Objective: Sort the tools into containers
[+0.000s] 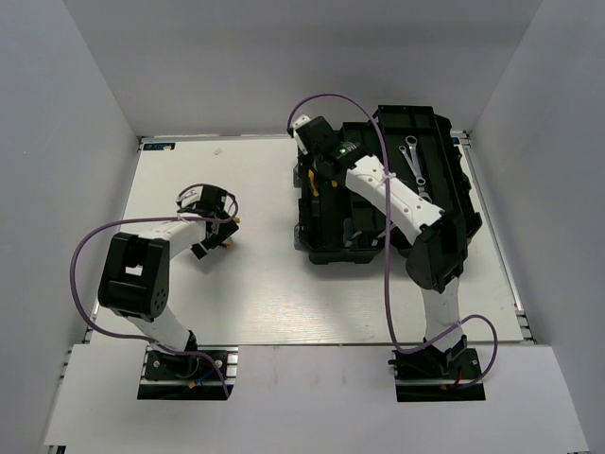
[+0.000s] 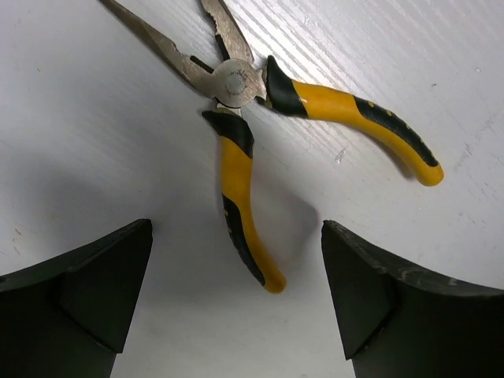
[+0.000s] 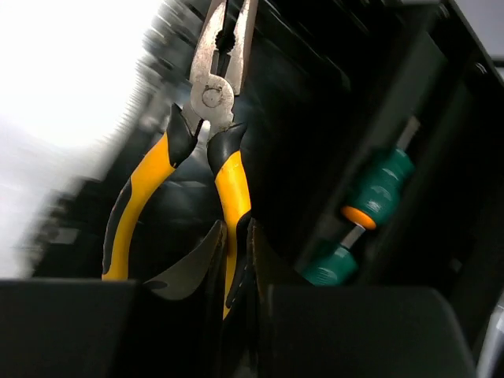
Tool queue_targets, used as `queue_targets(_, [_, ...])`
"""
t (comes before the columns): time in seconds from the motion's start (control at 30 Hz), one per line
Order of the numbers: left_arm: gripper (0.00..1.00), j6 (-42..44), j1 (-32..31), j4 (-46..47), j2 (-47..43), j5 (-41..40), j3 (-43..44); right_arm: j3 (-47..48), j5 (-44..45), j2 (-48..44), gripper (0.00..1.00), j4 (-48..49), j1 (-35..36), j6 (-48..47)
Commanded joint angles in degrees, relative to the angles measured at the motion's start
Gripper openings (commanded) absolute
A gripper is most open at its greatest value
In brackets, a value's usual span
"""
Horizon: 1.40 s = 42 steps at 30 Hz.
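My fingers are past the nearer handle's end (image 2: 261, 265), close to their shadows. They would hold the handle if they closed now. My left gripper needs to close on it.
A pair of yellow-handled needle-nose pliers (image 2: 236, 169) lies on the white table with its handles spread. My left gripper (image 2: 236, 232) hovers open just above it, one finger (image 2: 87, 291) on each side of the nearer handle's tip. In the top view that gripper (image 1: 216, 227) is at mid-left. My right gripper (image 3: 236, 228) is shut on one handle of a second pair of yellow pliers (image 3: 213, 94). This pair hangs inside the black toolbox (image 1: 463, 203). Two green-handled screwdrivers (image 3: 382, 189) lie in a compartment to the right. Silver wrenches (image 1: 414, 163) rest in the toolbox's right half.
The toolbox stands open at the back right of the white table (image 1: 265, 303). White walls close in the table at the back and sides. The right arm's purple cable (image 1: 386, 236) hangs over the toolbox's front.
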Motion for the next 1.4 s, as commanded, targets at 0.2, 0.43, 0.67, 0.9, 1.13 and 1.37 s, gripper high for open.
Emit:
queue_targets(0.2, [0.93,0.46,1.27,0.03,1.37,1.39,0.26,0.14,8.78,2.36,0.03,-0.02,-0.12,-8.86])
queue_targets(0.43, [0.70,0.98,1.27,0.56,1.89,1.39,-0.35,0.93,3.68,0.17,0.60,-3.62,0.14,-6.04])
queue_targets(0.67, [0.30,0.98,1.27,1.17,2.42,0.87,-2.36,-4.06,-1.33,-7.91,0.62,-2.75,-0.29,-2.71])
queue_targets(0.9, [0.00,2.04,1.27,2.49,-1.61,3.42,-4.21,-12.67,-6.43,-20.90,0.81,0.59,-0.91,-1.65])
queue_targets(1.13, [0.00,11.52,-0.05,12.07,-18.84,15.61,-3.35,-24.80,4.19,-31.12,0.26,9.64,-2.93,-6.48])
queue_targets(1.37, [0.00,18.64,-4.00,16.64,-12.01,40.76,11.58,-32.80,11.58,-37.53,0.00,14.40,-10.74,-7.01])
